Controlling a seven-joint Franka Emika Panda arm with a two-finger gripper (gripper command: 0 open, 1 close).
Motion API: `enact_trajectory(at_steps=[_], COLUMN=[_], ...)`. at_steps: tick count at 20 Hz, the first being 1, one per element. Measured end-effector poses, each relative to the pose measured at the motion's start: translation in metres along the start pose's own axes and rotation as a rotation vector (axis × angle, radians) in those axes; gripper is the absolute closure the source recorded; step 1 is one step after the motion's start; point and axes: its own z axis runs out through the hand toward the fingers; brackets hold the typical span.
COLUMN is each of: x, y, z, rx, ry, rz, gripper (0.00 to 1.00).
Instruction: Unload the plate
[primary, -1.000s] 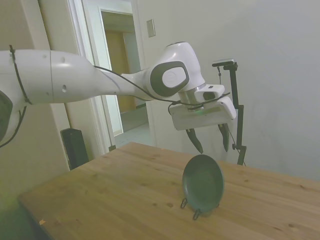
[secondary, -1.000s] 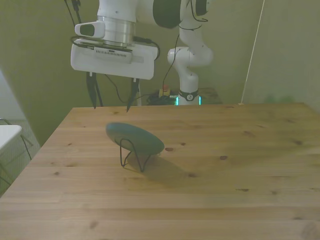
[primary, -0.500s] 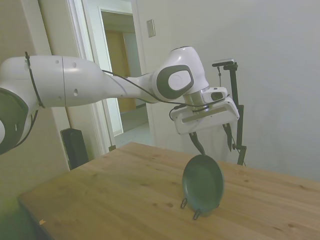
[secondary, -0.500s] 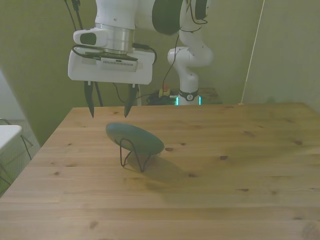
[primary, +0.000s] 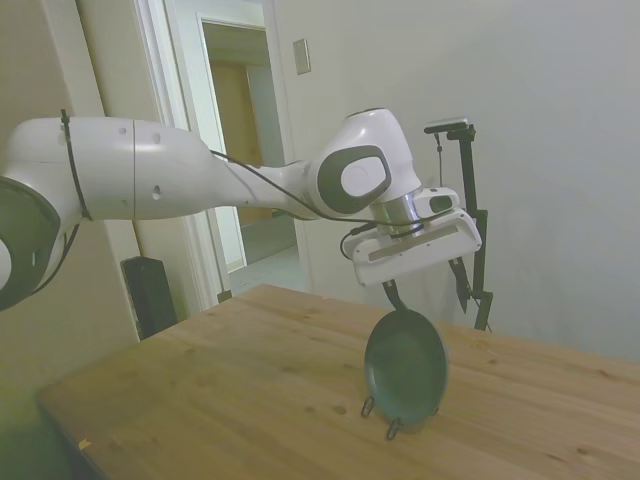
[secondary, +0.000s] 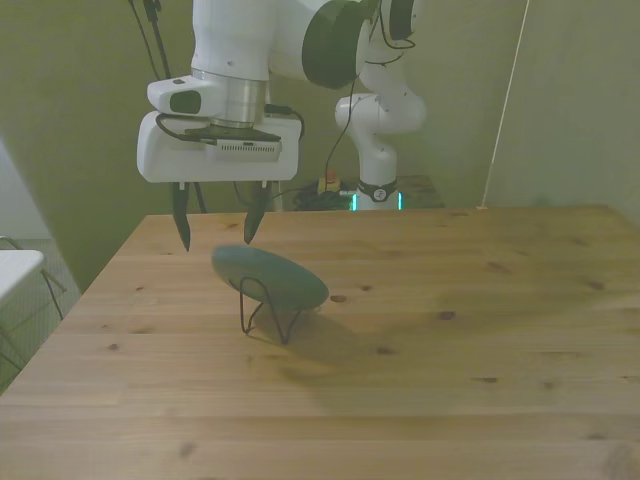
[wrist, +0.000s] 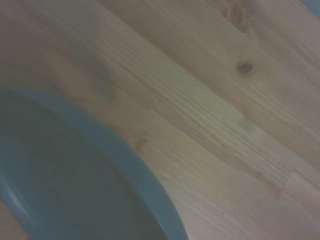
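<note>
My gripper should grab the plate by its rim (primary: 405, 316) (wrist: 125, 150) next, to unload it from the plate's wire stand.
The round dark grey-green plate (primary: 405, 366) (secondary: 270, 275) leans tilted in a thin black wire stand (secondary: 264, 310) near the middle of the wooden table (secondary: 430, 350). My gripper (secondary: 215, 230) (primary: 428, 295) hangs open just above the plate's upper edge, one finger to either side and touching nothing. The wrist view shows the plate's rim (wrist: 90, 170) close up and blurred, over bare wood.
An open doorway (primary: 245, 150) lies beyond the table's far side in the side view. The robot's base (secondary: 375, 190) stands behind the far edge in the front view.
The gripper has come down toward the plate's upper edge and tilted a little. Its fingers stay open, and the plate has not moved.
</note>
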Motion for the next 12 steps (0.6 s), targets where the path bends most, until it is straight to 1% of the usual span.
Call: enact_trajectory(at_steps=[6,7,12], x=[0.004,0.003,-0.002], y=[-0.012,-0.015,-0.022], z=[0.016,0.016,0.012], rx=[0.015,0.024,0.063], ry=[0.035,0.035,0.039], rz=[-0.055,-0.060,-0.065], gripper=[0.00,1.00,1.00])
